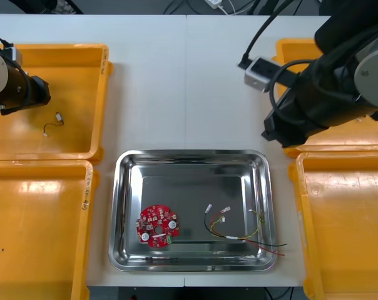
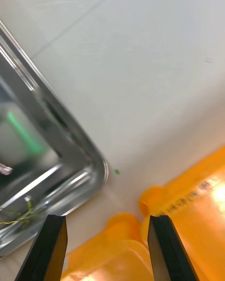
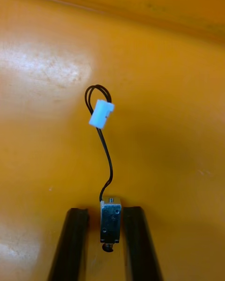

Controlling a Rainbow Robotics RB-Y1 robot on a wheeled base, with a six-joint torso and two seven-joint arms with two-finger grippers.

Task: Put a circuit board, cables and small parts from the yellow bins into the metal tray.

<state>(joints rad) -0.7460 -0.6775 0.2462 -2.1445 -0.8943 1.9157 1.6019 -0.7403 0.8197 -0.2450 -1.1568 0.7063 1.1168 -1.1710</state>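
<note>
The left gripper should take hold of the small metal part by its flat-sided metal body [image 1: 59, 117] next, because its thin black cable [image 1: 53, 124] curls loosely across the bin.
A small metal part [image 3: 110, 222] with a thin black cable and a white plug [image 3: 101, 113] lies on the floor of the far left yellow bin [image 1: 64, 69]. My left gripper [image 3: 106, 211] is at it, part open, its narrowed fingers [image 3: 71, 243] straddling the part with a gap showing. The front view has the part [image 1: 59, 117] just right of my left gripper [image 1: 45, 95]. The metal tray [image 1: 192, 154] holds a round red circuit board [image 1: 156, 226] and a red and yellow cable [image 1: 239, 232]. My right gripper [image 2: 108, 243] is open and holds nothing, over bare table by the tray's far right corner [image 2: 89, 168].
Two yellow bins [image 1: 39, 225] flank the tray on the left and two [image 1: 345, 219] on the right. The near corners of the right bins [image 2: 187, 201] lie just below the right fingers. The right arm [image 1: 314, 106] reaches over the far right bin.
</note>
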